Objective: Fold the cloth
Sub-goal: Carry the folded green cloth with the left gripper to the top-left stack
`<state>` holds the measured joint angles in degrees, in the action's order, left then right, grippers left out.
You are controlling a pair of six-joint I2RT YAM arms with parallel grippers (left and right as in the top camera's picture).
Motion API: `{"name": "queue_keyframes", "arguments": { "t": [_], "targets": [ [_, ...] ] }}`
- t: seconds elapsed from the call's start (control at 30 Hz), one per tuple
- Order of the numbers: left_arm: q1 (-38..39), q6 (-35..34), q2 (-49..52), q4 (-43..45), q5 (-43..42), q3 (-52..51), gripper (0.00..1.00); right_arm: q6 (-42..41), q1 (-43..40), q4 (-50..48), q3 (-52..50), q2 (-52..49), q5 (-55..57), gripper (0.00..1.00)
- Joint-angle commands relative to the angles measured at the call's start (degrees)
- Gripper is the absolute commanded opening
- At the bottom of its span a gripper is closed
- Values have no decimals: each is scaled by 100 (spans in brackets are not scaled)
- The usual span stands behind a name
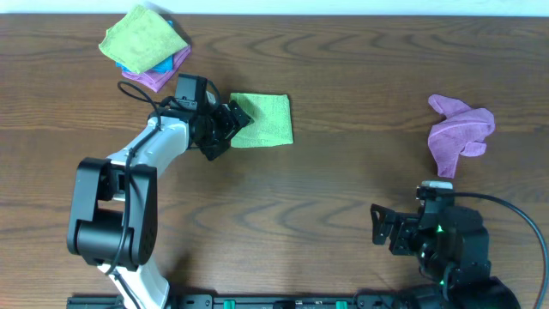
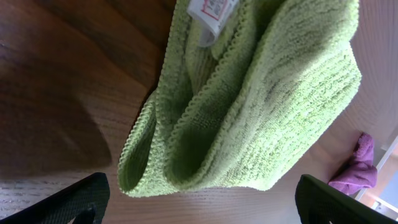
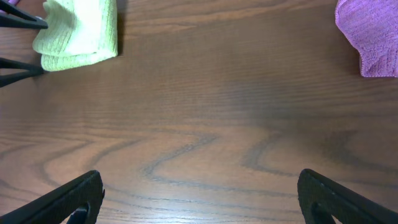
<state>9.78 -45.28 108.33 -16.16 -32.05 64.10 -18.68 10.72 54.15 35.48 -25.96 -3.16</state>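
The green cloth should be stacked still folded, so my left gripper next needs to grab its folded layers together at the white-label edge.
A green cloth lies folded into a square on the wooden table, left of centre. My left gripper is open at its left edge, not holding it. The left wrist view shows the folded layers of the green cloth with a white label, just beyond the open left gripper. A crumpled purple cloth lies at the right. My right gripper is open and empty near the front edge, below the purple cloth. The right wrist view shows the green cloth, the purple cloth and the open right gripper.
A stack of folded cloths, green on top of blue and purple, sits at the back left. The purple cloth also shows small in the left wrist view.
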Motion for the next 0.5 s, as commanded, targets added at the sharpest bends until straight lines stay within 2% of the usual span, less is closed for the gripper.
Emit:
{"name": "queue_keyframes", "arguments": {
  "t": [0.0,0.23,0.3,0.4,0.43,0.47],
  "targets": [
    [13,-109,192,52,105,81,98,-59,-26,-9,-31,31,-9,99],
    [184,-378,527,466,55,81,100,-59,-26,-9,-31,31,-9,99],
    [256,-433,621,601,52,81,89,-59,-26,-9,-31,31,-9,100],
    [328,-422,691,802,72,81,62,-59,-26,-9,-31,31,-9,99],
    [328,-404,693,870,70,81,49,-59,-26,-9,-31,31,-9,99],
    [328,-404,693,951,72,83,26,-59,-26,-9,-31,31,-9,99]
  ]
}}
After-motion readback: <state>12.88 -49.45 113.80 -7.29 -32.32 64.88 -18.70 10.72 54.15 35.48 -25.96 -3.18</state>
